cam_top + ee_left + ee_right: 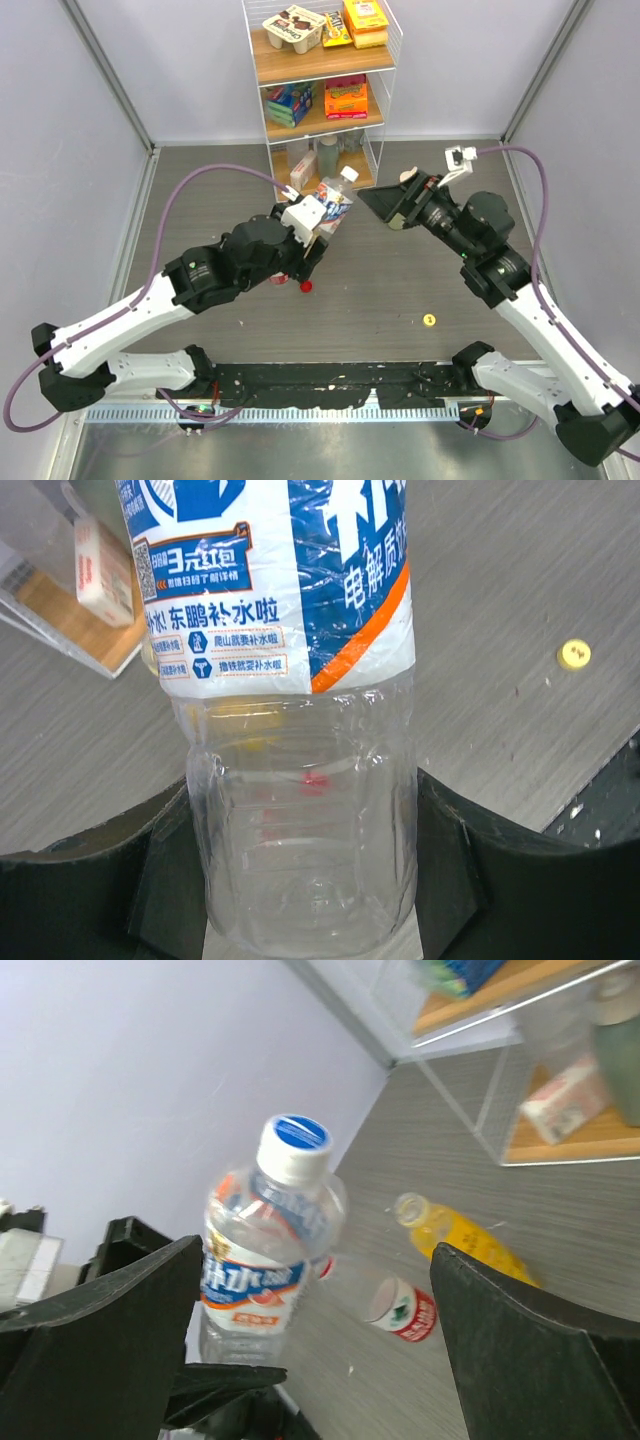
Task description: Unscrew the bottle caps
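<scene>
I should next grab the sides of the white cap (349,175) with my right gripper, in line with the bottle's neck. Then the cap can be unscrewed from the held bottle.
My left gripper (318,228) (305,860) is shut on the lower body of the clear bottle with the blue-white label (333,205) (270,630), holding it tilted above the table. Its white cap (349,175) (293,1145) sits on the neck. My right gripper (385,195) (318,1250) hangs open to the right of the cap, not touching it. The yellow-orange juice bottle (470,1240) stands upright, open-necked, on the table beside the red-label bottle (405,1310). A red cap (306,286) and a yellow cap (429,320) (573,654) lie loose on the table.
A wire rack (320,90) with boxed goods stands at the back centre, just behind the held bottle; a small carton (100,570) sits on its lowest shelf. Grey walls close in the left and right sides.
</scene>
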Tool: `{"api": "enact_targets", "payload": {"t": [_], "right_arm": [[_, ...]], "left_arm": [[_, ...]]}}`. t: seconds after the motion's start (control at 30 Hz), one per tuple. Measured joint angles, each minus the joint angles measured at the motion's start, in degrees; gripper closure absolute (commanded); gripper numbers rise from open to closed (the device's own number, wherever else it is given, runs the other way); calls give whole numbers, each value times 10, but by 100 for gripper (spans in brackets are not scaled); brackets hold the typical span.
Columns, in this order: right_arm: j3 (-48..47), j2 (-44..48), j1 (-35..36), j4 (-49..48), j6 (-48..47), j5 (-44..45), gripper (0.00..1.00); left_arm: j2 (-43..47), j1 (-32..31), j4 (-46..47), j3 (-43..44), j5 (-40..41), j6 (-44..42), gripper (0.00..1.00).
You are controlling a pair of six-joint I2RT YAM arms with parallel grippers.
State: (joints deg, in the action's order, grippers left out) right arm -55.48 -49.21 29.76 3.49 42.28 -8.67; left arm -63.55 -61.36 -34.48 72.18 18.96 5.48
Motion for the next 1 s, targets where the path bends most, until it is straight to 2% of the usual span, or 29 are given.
{"api": "enact_targets", "payload": {"t": [0.13,0.2,0.33,0.4,0.53,0.7,0.83,0.93,0.97,1.0], "right_arm": [[-1,-47,0,-66,20,-83,0],[0,-62,0,-92,32,-108,5],[0,-80,0,-118,48,-126,23],[0,-90,0,-123,53,-127,39],[0,-113,0,-125,63,-128,45],[0,-136,0,-118,70,-127,47],[0,-139,0,-113,75,-127,61],[0,-139,0,-116,80,-131,67],[0,-139,0,-116,83,-132,74],[0,-139,0,-116,85,-132,78]], "left_arm": [[23,0,-36,-19,-11,0,79],[33,0,-48,-32,-17,0,79],[46,0,-66,-47,-34,1,80],[49,0,-66,-48,-39,1,80],[51,0,-66,-48,-48,0,81],[50,0,-66,-48,-55,1,83],[47,0,-66,-48,-57,0,84],[45,0,-67,-48,-57,0,85],[45,0,-66,-48,-57,0,86],[45,0,-65,-48,-57,0,86]]}}
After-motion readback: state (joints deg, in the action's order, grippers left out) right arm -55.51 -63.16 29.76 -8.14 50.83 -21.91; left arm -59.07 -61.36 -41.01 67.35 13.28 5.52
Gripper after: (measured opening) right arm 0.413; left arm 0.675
